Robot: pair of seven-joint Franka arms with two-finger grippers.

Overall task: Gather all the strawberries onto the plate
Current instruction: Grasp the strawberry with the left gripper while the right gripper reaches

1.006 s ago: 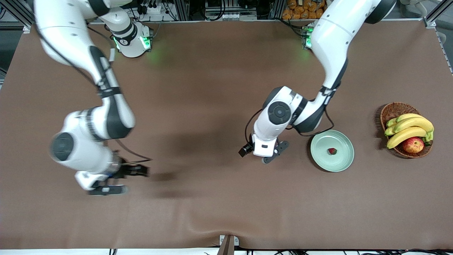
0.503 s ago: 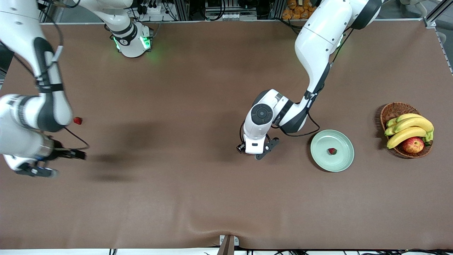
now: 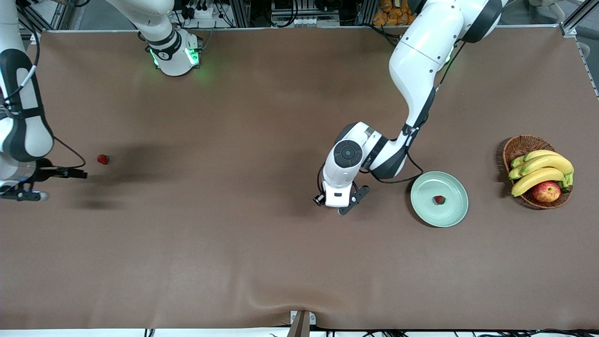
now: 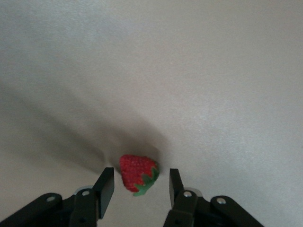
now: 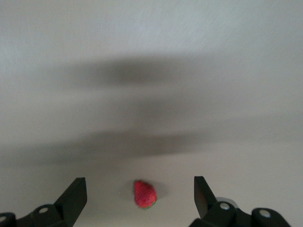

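I will next use my right gripper to grab the third strawberry by the red sides of its body (image 3: 103,159), so that I can collect it into the plate (image 3: 456,213).
One strawberry (image 3: 439,200) lies in the pale green plate (image 3: 456,213). Another strawberry (image 4: 137,174) rests on the brown cloth between the fingers of my left gripper (image 4: 141,179). The jaws are open and narrow, with a small gap on each side of the berry. In the front view my left gripper (image 3: 348,205) is low over the cloth beside the plate, and the hand hides that berry. A third strawberry (image 3: 103,159) (image 5: 144,194) lies toward the right arm's end of the table. My right gripper (image 5: 139,187) (image 3: 21,194) hangs wide open above it.
A wicker basket (image 3: 517,145) with bananas (image 3: 543,169) and an apple (image 3: 545,191) stands at the left arm's end of the table, past the plate. The brown cloth (image 3: 262,262) has a small ripple at its edge nearest the front camera.
My right arm swung out toward its own end of the table, uncovering the strawberry there. My left gripper shifted a little away from the plate and its jaws narrowed around its berry.
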